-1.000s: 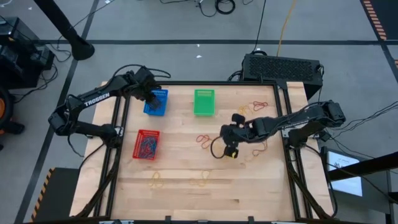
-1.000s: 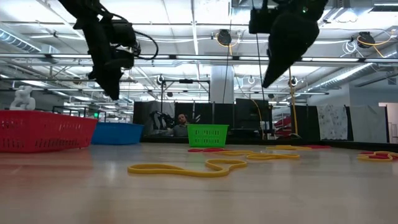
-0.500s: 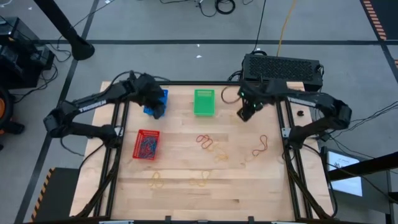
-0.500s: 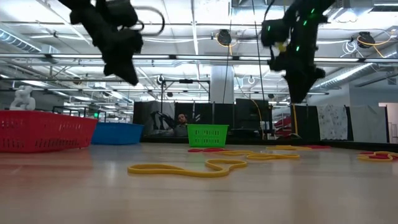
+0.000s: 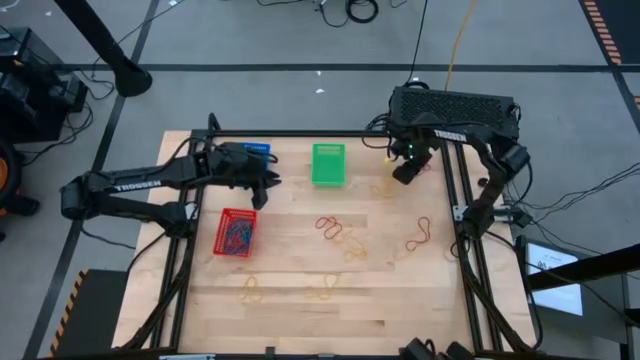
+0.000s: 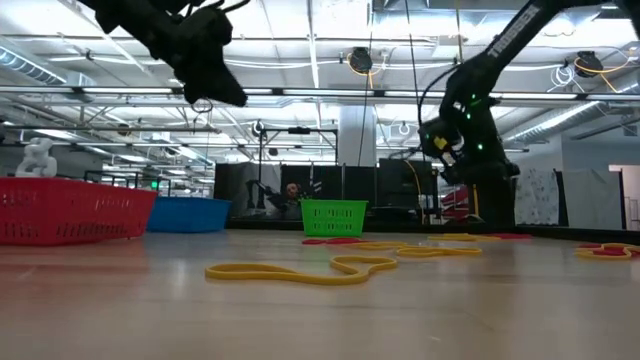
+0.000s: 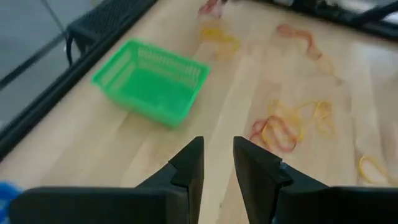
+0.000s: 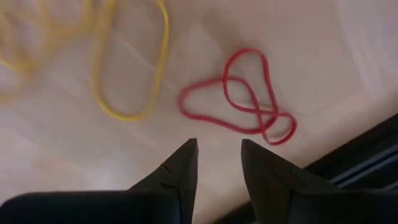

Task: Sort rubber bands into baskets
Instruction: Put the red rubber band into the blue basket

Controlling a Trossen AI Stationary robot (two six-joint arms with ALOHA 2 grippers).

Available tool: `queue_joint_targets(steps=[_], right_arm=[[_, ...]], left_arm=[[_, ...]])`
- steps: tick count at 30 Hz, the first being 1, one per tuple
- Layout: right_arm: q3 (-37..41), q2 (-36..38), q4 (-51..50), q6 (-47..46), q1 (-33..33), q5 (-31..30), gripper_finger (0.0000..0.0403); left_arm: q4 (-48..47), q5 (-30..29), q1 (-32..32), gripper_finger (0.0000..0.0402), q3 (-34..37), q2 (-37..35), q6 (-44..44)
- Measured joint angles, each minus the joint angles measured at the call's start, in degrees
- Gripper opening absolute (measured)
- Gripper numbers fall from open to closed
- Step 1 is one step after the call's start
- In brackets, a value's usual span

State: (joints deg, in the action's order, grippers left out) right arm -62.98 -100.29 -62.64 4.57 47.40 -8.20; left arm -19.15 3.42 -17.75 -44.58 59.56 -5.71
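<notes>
The red rubber band is beyond my right gripper's fingers, so they would miss it if they closed now. My right gripper should move down about 4 cm and about 4 cm across toward the rubber band first and then close on it.
Three mesh baskets stand on the wooden table: blue (image 5: 256,150) at the far left, half hidden by my left arm, green (image 5: 328,164) at the far middle, red (image 5: 236,232) nearer on the left with bands inside. My left gripper (image 5: 268,179) hovers between the blue and green baskets, slightly open and empty (image 7: 217,163). My right gripper (image 5: 404,174) is low over the far right corner, slightly open and empty (image 8: 219,157), above red rubber bands (image 8: 249,93) and a yellow rubber band (image 8: 130,74). More bands (image 5: 336,230) lie mid-table.
A black box with a grille (image 5: 455,108) stands behind the table's far right edge. Loose red and yellow bands lie at the right (image 5: 420,236) and near the front (image 5: 252,290), (image 5: 322,291). A black frame rail runs along the table's edges.
My left gripper has gone from over the blue basket toward the table's right and a little nearer, stopping between the blue and green baskets. My right gripper has swung from the table's middle to the far right corner and come down toward the bands there.
</notes>
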Motion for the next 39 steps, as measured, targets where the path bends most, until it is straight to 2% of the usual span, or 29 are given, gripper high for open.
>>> queue_joint_targets(steps=[5, 12, 15, 20, 24, 28, 31, 36, 39], right_arm=[[0.0, -5.1, -0.5, 9.5, 1.8, -5.7, 0.0116], [-0.5, -10.7, 2.0, 18.4, 1.6, -10.8, 0.0115], [-0.9, -12.0, 1.9, 21.2, 0.8, -13.3, 0.0096], [-2.5, -12.7, 0.3, 21.3, 0.8, -12.7, 0.0015], [-4.4, -11.7, 0.2, 17.4, 1.0, -13.1, 0.0005], [-5.3, -7.8, -3.9, 14.7, 0.8, -12.8, 0.0001], [-5.3, -3.4, -5.7, 12.8, 0.8, -9.6, 0.0001], [-5.3, 6.8, -6.0, 10.0, -0.3, 4.6, 0.0], [-4.0, 13.9, -1.8, 9.3, -2.6, 12.5, 0.0]], left_arm=[[5.4, 0.0, 0.7, 0.0093, 0.0, 0.8, 0.0], [6.1, 0.0, 0.9, 0.0093, 0.0, 2.3, -1.4], [6.3, 0.1, 0.9, 0.0093, 0.0, 2.7, -1.4], [6.3, 0.1, 0.9, 0.0093, 0.0, 2.9, -1.4], [6.2, 0.3, 1.0, 0.0093, 0.0, 2.9, -1.5], [6.2, 2.1, 1.7, 0.0093, 0.0, 2.9, -1.5], [6.0, 2.7, 3.1, 0.0093, 0.0, 2.9, -1.2], [6.8, 2.7, 6.6, 0.0093, 0.0, 3.0, 1.4], [9.8, 2.5, 9.2, 0.0093, 0.0, 3.8, 2.0]])
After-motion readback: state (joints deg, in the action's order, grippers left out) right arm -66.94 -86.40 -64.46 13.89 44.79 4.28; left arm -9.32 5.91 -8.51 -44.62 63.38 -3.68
